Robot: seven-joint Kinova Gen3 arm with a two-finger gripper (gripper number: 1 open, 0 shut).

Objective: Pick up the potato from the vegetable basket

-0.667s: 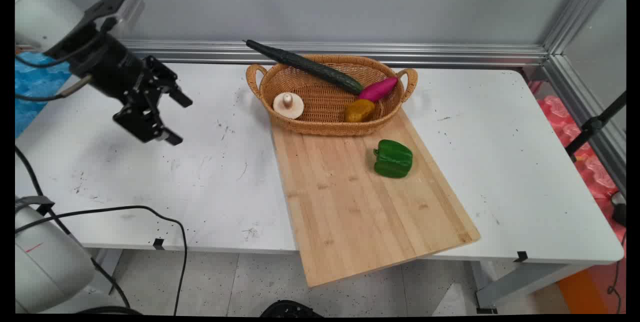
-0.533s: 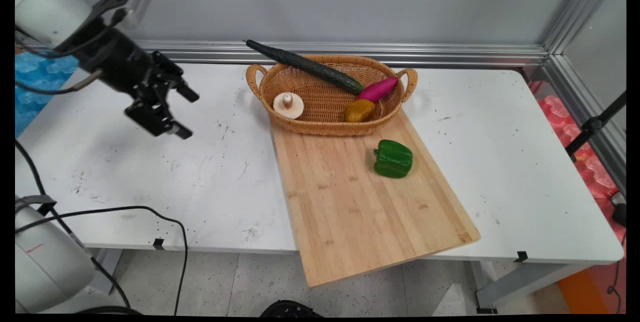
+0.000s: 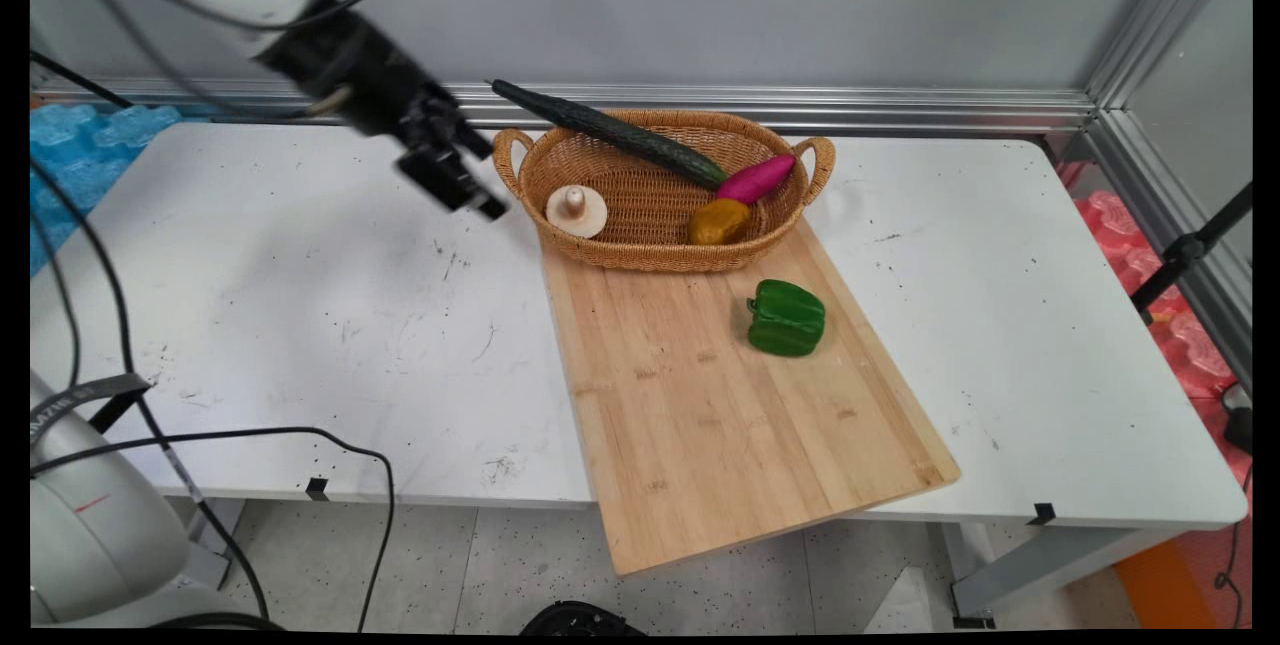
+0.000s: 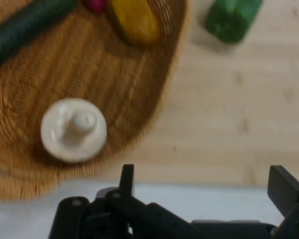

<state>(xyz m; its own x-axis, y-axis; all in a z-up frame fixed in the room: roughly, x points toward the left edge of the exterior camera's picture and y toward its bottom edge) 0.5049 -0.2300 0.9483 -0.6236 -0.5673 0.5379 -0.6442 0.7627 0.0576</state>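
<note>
My gripper will next grip the yellow-brown potato's plump sides to lift it from the wicker basket [image 3: 660, 261].
My gripper [image 3: 478, 181] hangs open and holds nothing, well above the table beside the left handle of a wicker basket [image 3: 660, 261]. Nearest to it in the basket lies a cream mushroom [image 3: 576, 210]. A long dark cucumber [image 3: 610, 130], a magenta sweet potato [image 3: 757, 178] and a yellow-brown potato [image 3: 718, 221] also lie inside. In the hand view the gripper [image 4: 204, 175] stands wide apart below the basket's rim [image 4: 139, 94], with the mushroom [image 4: 74, 129] up to the left. A green pepper [image 3: 787, 318] rests on the wooden board [image 3: 720, 415].
The board runs from under the basket to past the table's near edge. Black cables [image 3: 250, 435] hang at the near left. An aluminium rail [image 3: 900, 105] lines the back wall, and a black stand [image 3: 1190, 250] leans at the right.
The gripper has swung right and toward the back of the table, from over the bare left part to beside the basket's left handle. Its fingers stay apart.
</note>
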